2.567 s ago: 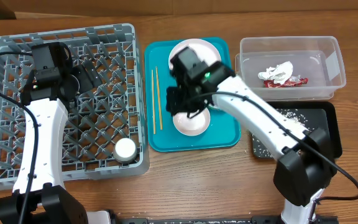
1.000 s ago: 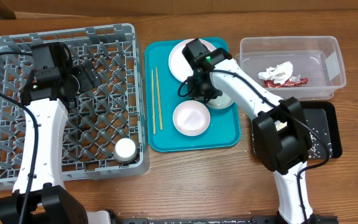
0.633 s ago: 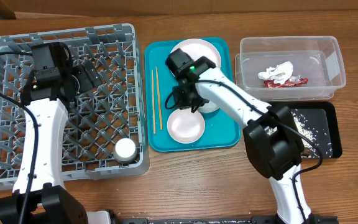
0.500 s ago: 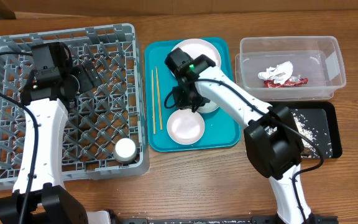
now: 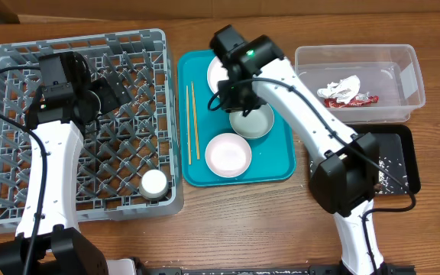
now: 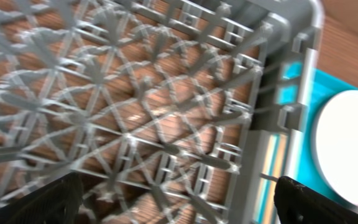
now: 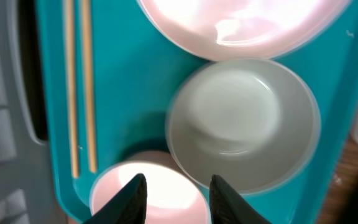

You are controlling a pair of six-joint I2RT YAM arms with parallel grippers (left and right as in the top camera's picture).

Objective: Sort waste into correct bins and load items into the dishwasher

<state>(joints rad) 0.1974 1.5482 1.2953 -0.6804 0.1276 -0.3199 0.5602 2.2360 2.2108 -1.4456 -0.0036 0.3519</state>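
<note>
I should next use my left gripper to grab the bowl beside the plate [image 5: 217, 72] by its chopstick-side rim [image 5: 231, 122] and load it tilted into the rack.
On the teal tray [image 5: 277, 164] lie a white plate [image 5: 217, 72], two white bowls [image 5: 251, 120] [image 5: 228, 153] and a pair of chopsticks [image 5: 192, 122]. My right gripper [image 5: 230, 98] hangs open and empty above the bowls. In the right wrist view it [image 7: 179, 199] is over the nearer bowl [image 7: 173, 205], beside the other bowl [image 7: 244, 127], the plate [image 7: 241, 25] and the chopsticks [image 7: 79, 87]. My left gripper [image 5: 104, 95] is open and empty over the grey dish rack [image 5: 6, 61]; it [image 6: 179, 205] looks down on the lattice floor [image 6: 135, 106].
The clear tub [image 5: 411, 76] at the right holds a white tissue [image 5: 342, 86] and a red wrapper [image 5: 354, 101]. The black tray [image 5: 407, 156] holds rice grains. A small white round item [image 5: 153, 183] sits in the rack's near right corner.
My right arm has swung toward the far side of the tray and uncovered the second bowl. The nearer bowl has slid slightly left. The left arm has not moved.
</note>
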